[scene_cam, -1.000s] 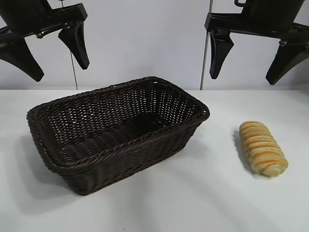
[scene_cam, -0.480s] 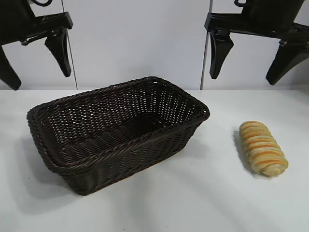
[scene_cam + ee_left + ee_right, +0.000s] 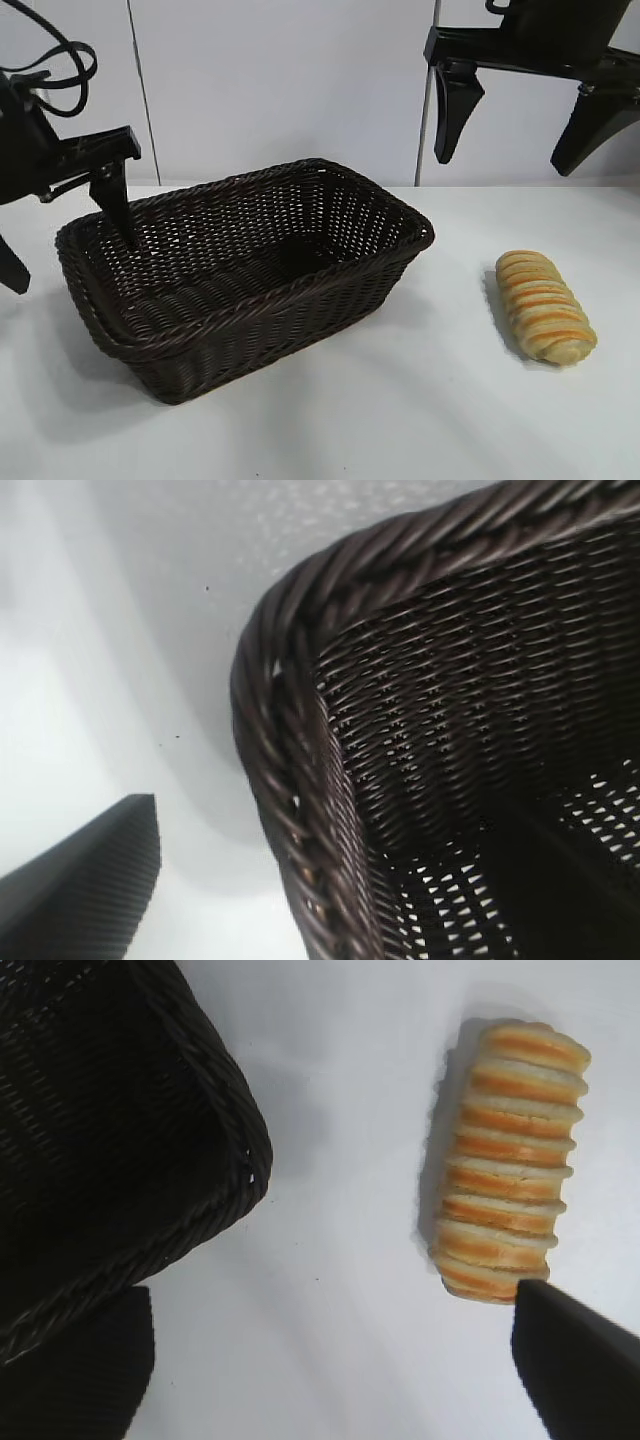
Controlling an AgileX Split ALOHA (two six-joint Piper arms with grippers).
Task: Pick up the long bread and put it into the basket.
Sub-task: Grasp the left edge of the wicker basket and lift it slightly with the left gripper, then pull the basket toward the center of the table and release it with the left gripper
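Note:
Next, my left gripper grabs the basket by its thin braided rim [image 3: 92,290] at the basket's end, as the basket spreads far wider than the open fingers.
The long bread [image 3: 545,305] lies on the white table to the right of the basket [image 3: 420,235]; it also shows in the right wrist view [image 3: 510,1160]. My right gripper [image 3: 520,130] hangs open and empty high above the table, over the gap between basket and bread; in its own wrist view [image 3: 330,1360] the bread lies by one finger. My left gripper [image 3: 62,235] is open and low at the basket's left end, straddling the rim: one finger [image 3: 115,195] inside, the other outside. The left wrist view shows the basket's corner rim [image 3: 290,780] and both fingers [image 3: 90,880].
The white table [image 3: 420,420] runs around the basket and bread. A light wall with vertical poles stands behind. The basket's interior holds nothing that I can see.
My left gripper has come down from high at the upper left to the basket's left end, still open. The right gripper, bread and basket have not moved.

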